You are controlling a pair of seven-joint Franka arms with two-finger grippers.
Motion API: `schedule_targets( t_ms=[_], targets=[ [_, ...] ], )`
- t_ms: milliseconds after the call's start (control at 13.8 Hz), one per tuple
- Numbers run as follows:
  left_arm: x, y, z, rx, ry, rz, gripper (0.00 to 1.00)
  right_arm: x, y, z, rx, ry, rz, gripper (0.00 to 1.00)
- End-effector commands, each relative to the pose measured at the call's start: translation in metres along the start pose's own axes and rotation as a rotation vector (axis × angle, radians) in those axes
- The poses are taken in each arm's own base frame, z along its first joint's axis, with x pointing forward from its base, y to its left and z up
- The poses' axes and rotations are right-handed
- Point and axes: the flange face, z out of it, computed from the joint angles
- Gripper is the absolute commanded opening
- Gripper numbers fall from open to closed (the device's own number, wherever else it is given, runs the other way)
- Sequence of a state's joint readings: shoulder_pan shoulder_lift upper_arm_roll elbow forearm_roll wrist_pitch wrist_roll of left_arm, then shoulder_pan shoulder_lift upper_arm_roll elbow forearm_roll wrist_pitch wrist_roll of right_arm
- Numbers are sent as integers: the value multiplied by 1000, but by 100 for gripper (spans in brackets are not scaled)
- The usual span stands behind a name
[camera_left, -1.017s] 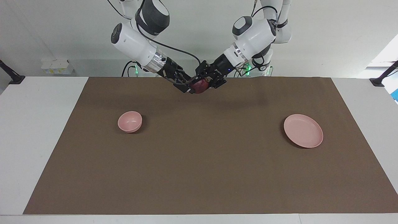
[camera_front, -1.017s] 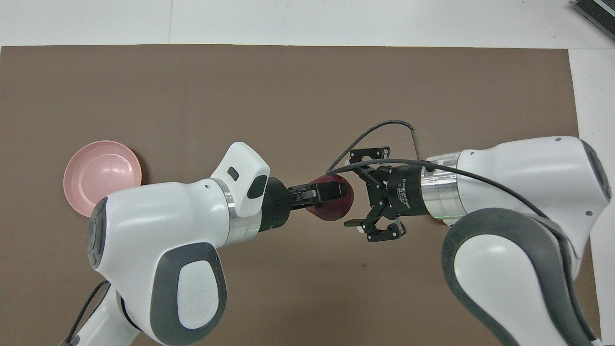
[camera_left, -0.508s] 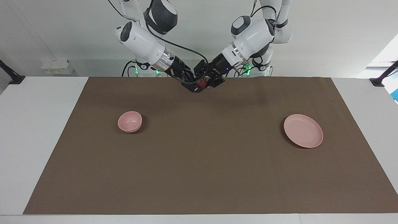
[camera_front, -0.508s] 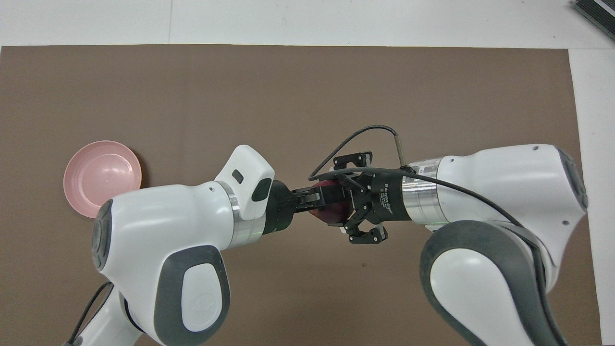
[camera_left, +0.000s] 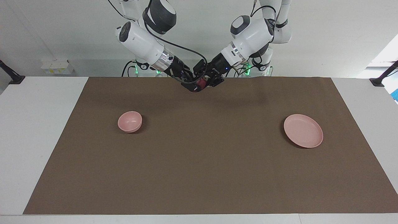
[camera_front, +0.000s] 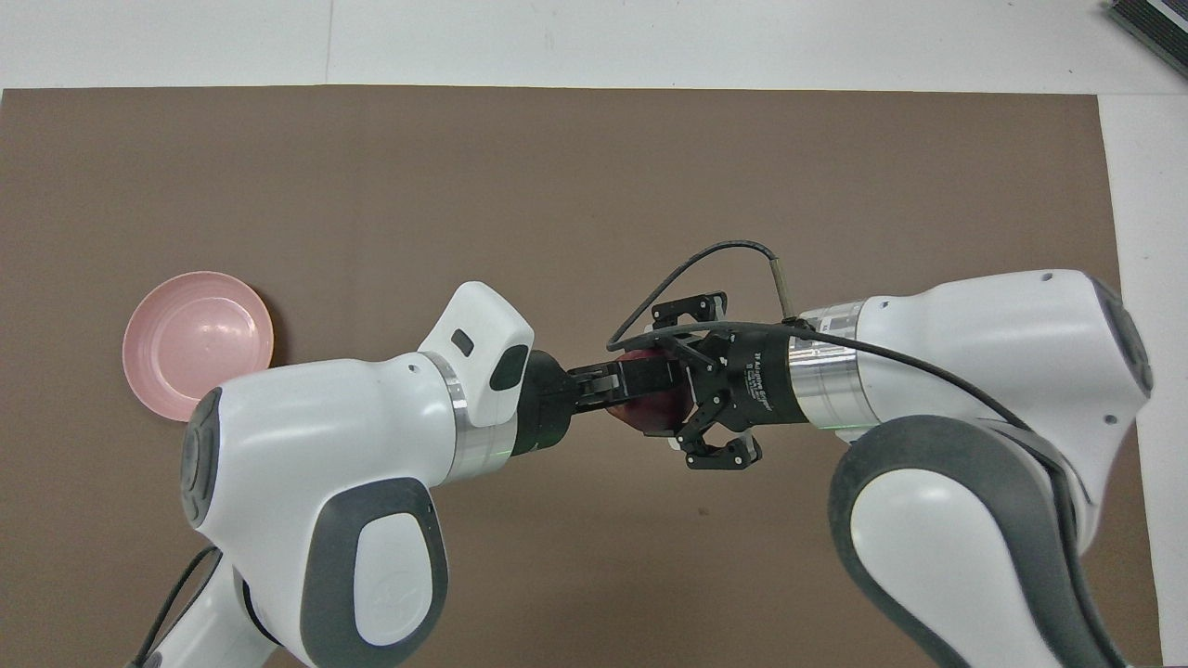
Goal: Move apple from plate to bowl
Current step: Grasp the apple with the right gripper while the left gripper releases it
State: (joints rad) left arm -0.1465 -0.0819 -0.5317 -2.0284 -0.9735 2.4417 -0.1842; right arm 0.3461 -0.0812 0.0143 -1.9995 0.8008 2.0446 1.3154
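The right gripper takes hold of the dark red apple (camera_left: pixel 201 83) by its round sides next, to take over and set it in the small pink bowl.
The dark red apple (camera_left: pixel 201 83) hangs in the air between both grippers, over the middle part of the mat; it also shows in the overhead view (camera_front: pixel 650 415). My left gripper (camera_left: pixel 205 81) (camera_front: pixel 642 382) is shut on the apple. My right gripper (camera_left: pixel 193 86) (camera_front: pixel 676 394) is closed on the apple from the opposite direction. The pale-pink plate (camera_left: pixel 303 130) (camera_front: pixel 195 339) lies bare toward the left arm's end. The small pink bowl (camera_left: pixel 129 121) stands empty toward the right arm's end; my right arm hides it in the overhead view.
A brown mat (camera_left: pixel 205 161) covers most of the white table (camera_left: pixel 37 130). Both arms lean in over the mat's near edge. A small white box (camera_left: pixel 57 66) sits off the table near the right arm's base.
My right gripper has closed the gap and is now closed on the apple held by my left gripper. My left gripper has stayed almost in place with the apple.
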Motion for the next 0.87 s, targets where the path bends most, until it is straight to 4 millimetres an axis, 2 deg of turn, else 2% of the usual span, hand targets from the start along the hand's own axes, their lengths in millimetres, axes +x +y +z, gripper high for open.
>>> schedule_targets(
  t_ms=[0,291,436,799],
  targets=[
    [-5,1,-5,-2,10,-16,100,26,-2,-36,-14,2,-59,0],
    [-5,-10,-5,24,-85,-35,100,58,0,-70,-61,32,-142,1],
    [10,-26,-17,68,-123,-39,100,76,2,-89,-77,56,-211,1],
    [44,-77,-46,401,-106,122,100,105,22,-98,-301,263,-546,0]
  ],
)
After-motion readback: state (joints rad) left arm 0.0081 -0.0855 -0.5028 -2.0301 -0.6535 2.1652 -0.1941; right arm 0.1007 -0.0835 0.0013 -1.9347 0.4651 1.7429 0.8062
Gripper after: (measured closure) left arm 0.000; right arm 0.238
